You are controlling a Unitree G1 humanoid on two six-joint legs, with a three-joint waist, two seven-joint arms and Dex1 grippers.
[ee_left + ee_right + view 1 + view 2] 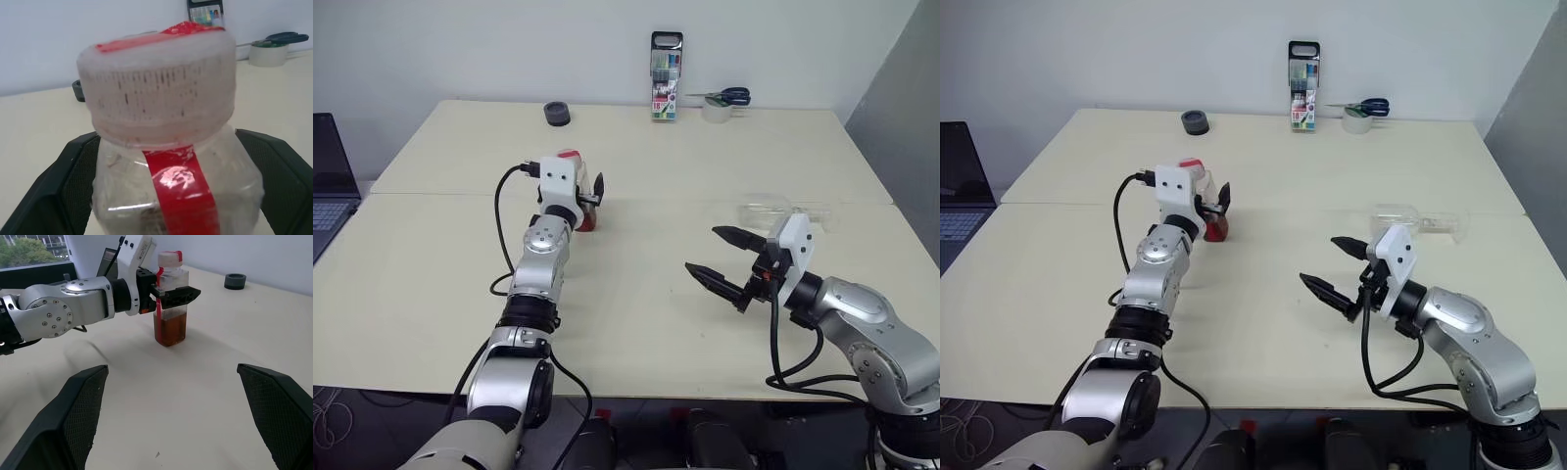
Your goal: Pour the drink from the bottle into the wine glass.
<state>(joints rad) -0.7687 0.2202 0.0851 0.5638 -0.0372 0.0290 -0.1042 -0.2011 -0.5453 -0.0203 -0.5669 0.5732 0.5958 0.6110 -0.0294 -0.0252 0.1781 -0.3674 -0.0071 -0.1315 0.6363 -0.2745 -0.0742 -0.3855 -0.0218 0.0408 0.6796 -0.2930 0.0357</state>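
The bottle is ready for my left gripper to close on it. My left fingers are beside its shoulder [178, 186] under the cap [159, 90] in the left wrist view. Closing now would hold it.
The bottle [170, 308] stands upright on the table left of centre. It is clear plastic with a red label strip and a whitish-pink cap [159, 83], and the amber drink [169, 329] fills its lower part. My left gripper [171, 291] is open, one black finger [63, 191] on each side of the bottle's shoulder just under the cap. I cannot tell if the fingers touch it. The wine glass [773, 210] is clear and looks to be lying on its side at the right. My right gripper [707, 251] hangs open and empty in front of the glass, pointing towards the bottle.
A marker-pen case [666, 76], a tape roll [717, 111] and blue-handled scissors [730, 95] sit along the far edge. A small black round thing [557, 114] lies far left of them. A laptop [328, 171] rests at the left edge. Bare tabletop [646, 245] lies between the grippers.
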